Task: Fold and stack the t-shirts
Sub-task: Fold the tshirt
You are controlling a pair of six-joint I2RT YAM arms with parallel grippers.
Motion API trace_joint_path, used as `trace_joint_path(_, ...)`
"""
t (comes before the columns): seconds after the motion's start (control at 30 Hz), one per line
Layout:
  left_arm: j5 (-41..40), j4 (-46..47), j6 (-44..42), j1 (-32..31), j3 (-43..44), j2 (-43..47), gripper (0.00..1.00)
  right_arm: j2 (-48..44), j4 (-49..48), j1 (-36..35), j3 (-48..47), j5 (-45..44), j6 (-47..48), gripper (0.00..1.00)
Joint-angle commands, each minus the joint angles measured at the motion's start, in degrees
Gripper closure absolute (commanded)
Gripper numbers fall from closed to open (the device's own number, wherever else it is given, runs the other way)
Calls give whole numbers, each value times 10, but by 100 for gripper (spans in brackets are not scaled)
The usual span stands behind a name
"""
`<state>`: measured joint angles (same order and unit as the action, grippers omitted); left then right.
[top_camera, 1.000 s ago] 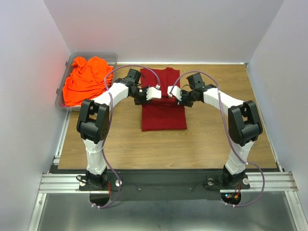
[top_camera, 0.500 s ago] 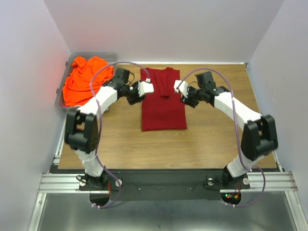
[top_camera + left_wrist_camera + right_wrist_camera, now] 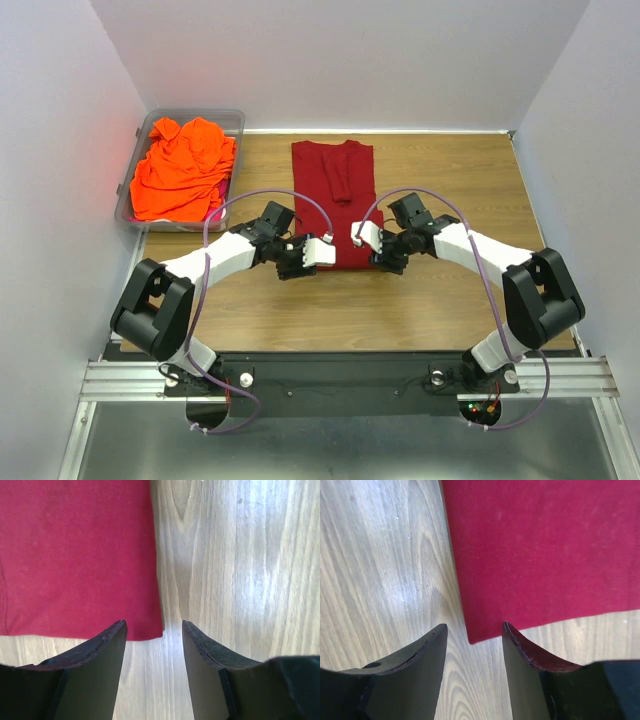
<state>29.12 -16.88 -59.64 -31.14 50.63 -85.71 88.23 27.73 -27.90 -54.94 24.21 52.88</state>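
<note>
Next, the left gripper grabs the crimson t-shirt's hem corner, opposite my right gripper's corner. Then I fold the hem toward the collar.
The dark crimson t-shirt lies flat on the table as a long narrow strip, collar at the far end and hem near me. My left gripper is open over the hem's left corner, and in the left wrist view the crimson corner sits between the jaws. My right gripper is open over the hem's right corner, with that corner between the jaws. Neither holds cloth. The bright orange t-shirt is crumpled in the bin. A sliver of magenta seems to show under it.
The clear grey plastic bin stands at the far left corner of the wooden table. White walls close in the back and both sides.
Both grippers have moved from beside the far collar end of the crimson shirt down to its near hem corners. The shirt itself has not shifted.
</note>
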Motion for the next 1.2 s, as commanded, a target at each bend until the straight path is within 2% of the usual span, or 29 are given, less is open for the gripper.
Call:
trace_joint_path(0.0, -21, 55, 11, -4, 3, -9, 40, 24, -41, -8, 0, 4, 2, 46)
trace_joint_path(0.27, -28, 71, -2, -7, 10, -62, 40, 63, -69, -13, 5, 0, 11, 46)
trace_joint_path(0.43, -35, 70, -13, -11, 10, -87, 42, 82, -75, -15, 11, -4, 16, 53)
trace_joint_path(0.5, -39, 68, -14, -12, 14, -102, 48, 90, -82, -15, 14, -9, 16, 60)
trace_joint_path(0.63, -47, 46, -21, -12, 22, -105, 76, 90, -85, -15, 11, -25, 8, 83)
trace_joint_path(0.67, -46, 36, -21, -12, 32, -94, 89, 77, -84, -15, 10, -29, 0, 93)
trace_joint_path(0.7, -46, 27, -22, -9, 41, -88, 94, 67, -83, -15, 8, -32, -5, 98)
trace_joint_path(0.77, -32, -9, -18, 0, 74, -64, 100, 44, -73, -15, -4, -40, -30, 99)
trace_joint_path(1.0, -13, -130, -42, 32, 198, -33, 100, -16, 20, -3, -101, -35, -55, 100)
trace_joint_path(1.17, -30, -168, -78, 13, 185, 1, 100, -48, 82, -3, -114, -23, -46, 99)
